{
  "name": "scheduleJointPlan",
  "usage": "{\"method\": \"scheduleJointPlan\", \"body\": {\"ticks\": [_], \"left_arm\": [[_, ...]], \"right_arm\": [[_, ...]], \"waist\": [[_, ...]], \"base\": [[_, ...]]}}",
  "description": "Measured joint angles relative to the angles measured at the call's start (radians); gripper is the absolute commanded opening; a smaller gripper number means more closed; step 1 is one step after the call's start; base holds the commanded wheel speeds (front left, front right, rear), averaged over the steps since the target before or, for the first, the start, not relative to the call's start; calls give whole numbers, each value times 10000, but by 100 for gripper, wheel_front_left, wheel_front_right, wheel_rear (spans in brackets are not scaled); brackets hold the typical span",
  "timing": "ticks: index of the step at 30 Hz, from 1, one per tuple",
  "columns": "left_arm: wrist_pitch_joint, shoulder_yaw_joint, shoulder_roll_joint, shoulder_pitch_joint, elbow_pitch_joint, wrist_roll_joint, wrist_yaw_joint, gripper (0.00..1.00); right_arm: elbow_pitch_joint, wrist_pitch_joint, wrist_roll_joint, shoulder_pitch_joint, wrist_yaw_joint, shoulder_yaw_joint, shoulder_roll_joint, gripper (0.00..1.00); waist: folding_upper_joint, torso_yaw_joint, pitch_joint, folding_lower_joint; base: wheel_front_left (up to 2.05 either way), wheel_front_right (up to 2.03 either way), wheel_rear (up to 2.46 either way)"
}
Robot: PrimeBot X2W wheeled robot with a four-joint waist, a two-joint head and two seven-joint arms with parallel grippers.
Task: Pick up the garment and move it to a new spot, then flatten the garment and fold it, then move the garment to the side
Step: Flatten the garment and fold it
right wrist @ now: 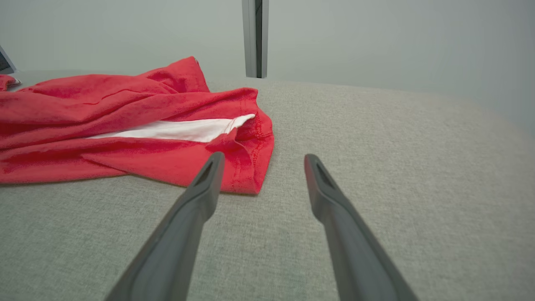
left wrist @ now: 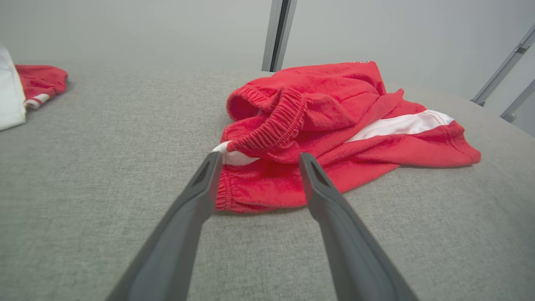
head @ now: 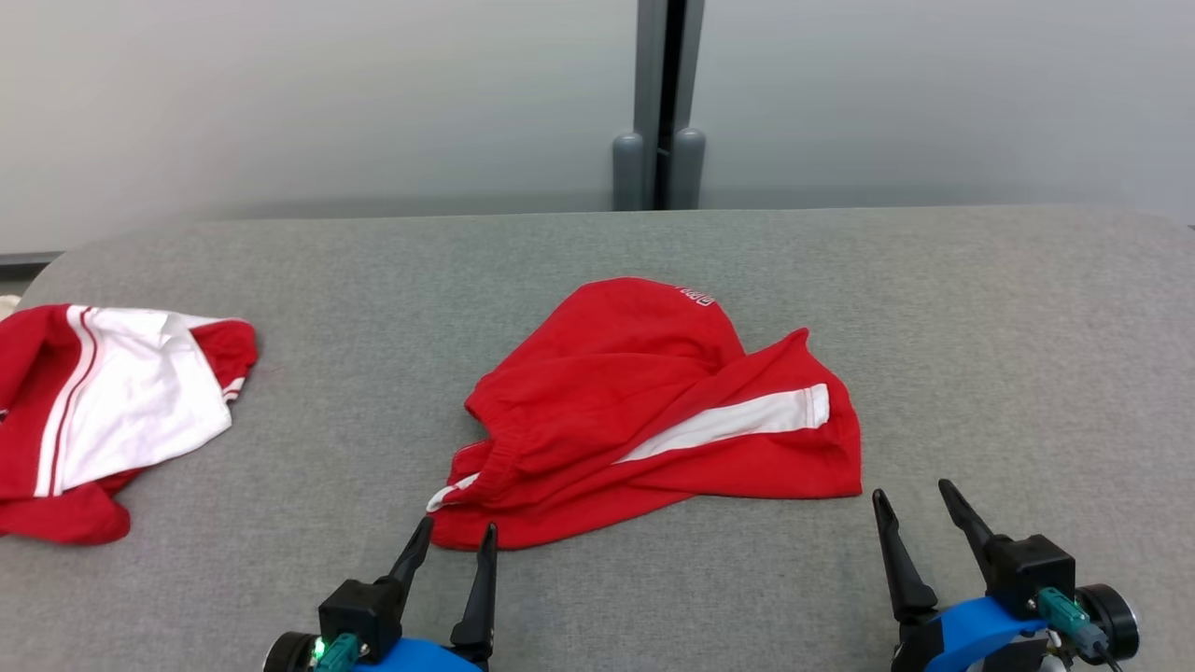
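Note:
I next need to pinch the garment by its elastic waistband with my left gripper. That edge of the garment bunches up in a fold, while the red leg lies flat.
The garment is a pair of red shorts with a white side stripe, lying crumpled in the middle of the grey table. Its elastic waistband bunches at the near left. My left gripper stands open just before that waistband corner, with nothing between its fingers. In the left wrist view the left gripper frames the near hem. My right gripper is open too, close to the garment's right corner and apart from it. The right gripper holds nothing.
A second red and white garment lies at the table's left edge, also seen as a garment at the far left in the left wrist view. A grey post rises behind the table against a pale wall.

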Motion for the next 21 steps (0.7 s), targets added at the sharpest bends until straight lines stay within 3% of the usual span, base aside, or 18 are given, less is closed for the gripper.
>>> {"method": "scheduleJointPlan", "body": {"ticks": [16,17,18,19,21], "left_arm": [[0,-213,113,-1569,1499,794,-115,100],[0,-213,113,-1569,1499,794,-115,85],[0,-230,111,-1664,1616,773,-115,36],[0,-238,105,-1742,1684,746,-115,0],[0,-224,107,-1913,1726,683,-117,0]], "right_arm": [[82,2,522,-5,0,717,12,100],[82,2,522,-5,0,717,12,100],[44,0,527,-23,0,756,12,100],[21,0,545,-28,0,786,13,100],[-29,0,594,-41,0,819,12,100]], "waist": [[0,-657,338,2],[0,-657,338,2],[0,-682,381,2],[0,-706,425,3],[0,-746,529,2]], "base": [[0,0,0],[0,0,0],[0,0,0],[0,0,0],[0,0,0]]}}
